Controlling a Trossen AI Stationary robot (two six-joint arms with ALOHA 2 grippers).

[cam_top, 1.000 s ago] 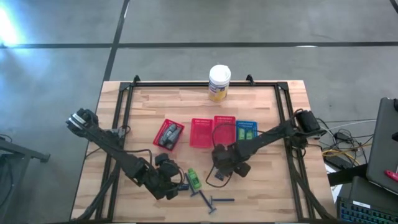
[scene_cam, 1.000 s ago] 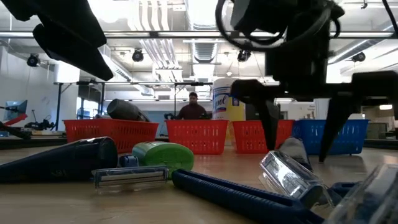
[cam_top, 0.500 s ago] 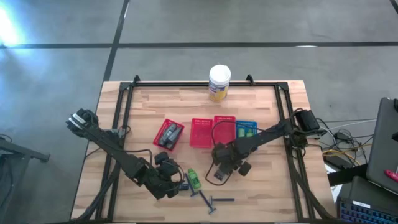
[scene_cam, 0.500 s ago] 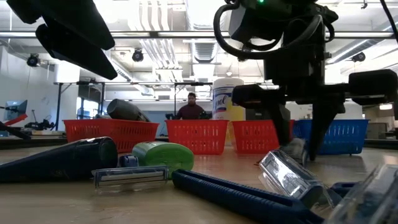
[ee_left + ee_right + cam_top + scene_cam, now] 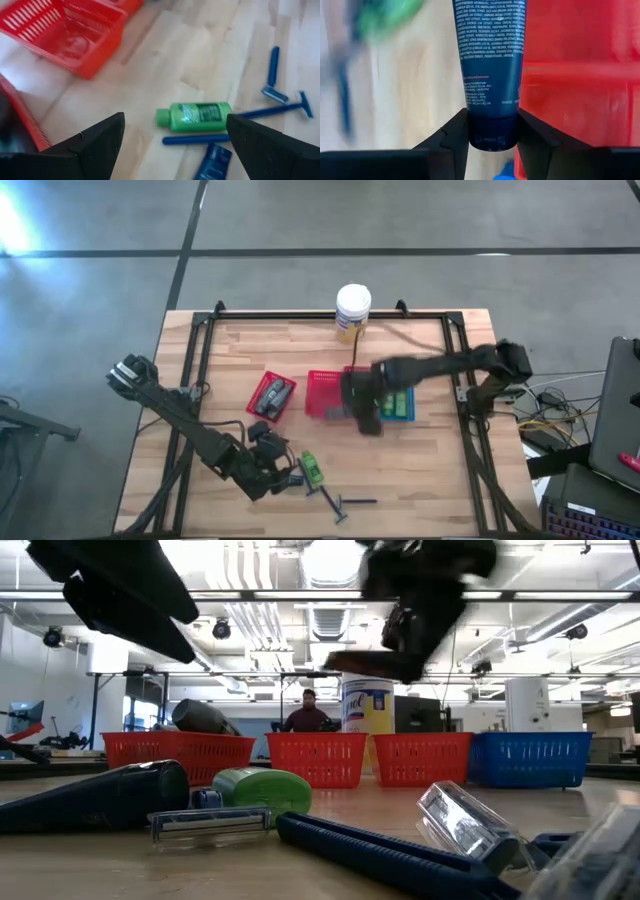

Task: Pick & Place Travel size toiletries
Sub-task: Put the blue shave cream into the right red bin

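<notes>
I need to keep holding the dark blue tube (image 5: 490,60) with my right gripper; I should move it about 6 cm across, over the right red basket, and lower it about 4 cm before letting go. The tube is still hanging above the red basket's edge (image 5: 575,67) in the wrist view, so it's too early to release it.
My right gripper (image 5: 364,406) hangs over the red baskets, shut on a dark blue tube (image 5: 490,60); in the low view it is a blur high above the table (image 5: 400,630). My left gripper (image 5: 284,476) waits open over the near left of the table (image 5: 174,129). Just ahead of it a green bottle (image 5: 197,116) lies on its side among blue razors (image 5: 272,75) and another dark blue tube (image 5: 212,162). In the low view the green bottle (image 5: 262,790) and a razor (image 5: 210,825) lie on the wood. My right gripper pinches the dark blue tube between its two fingers at the capped end (image 5: 492,132). The tube runs straight out from the fingers, printed side toward the wrist camera. It is lifted clear, above the wood and the edge of a red basket (image 5: 570,85).
Baskets stand in a row mid-table: a tilted red one (image 5: 270,395) with grey tubes, two more red ones (image 5: 323,393) (image 5: 360,373), and a blue one (image 5: 397,395) with green tubes. A white-lidded yellow canister (image 5: 352,312) stands at the far edge. A person shows in the room behind (image 5: 308,715).
My right gripper has risen from the table beside the green bottle and swung toward the far edge, over the red baskets, carrying the dark blue tube lifted clear of the wood. My left arm has kept still.
</notes>
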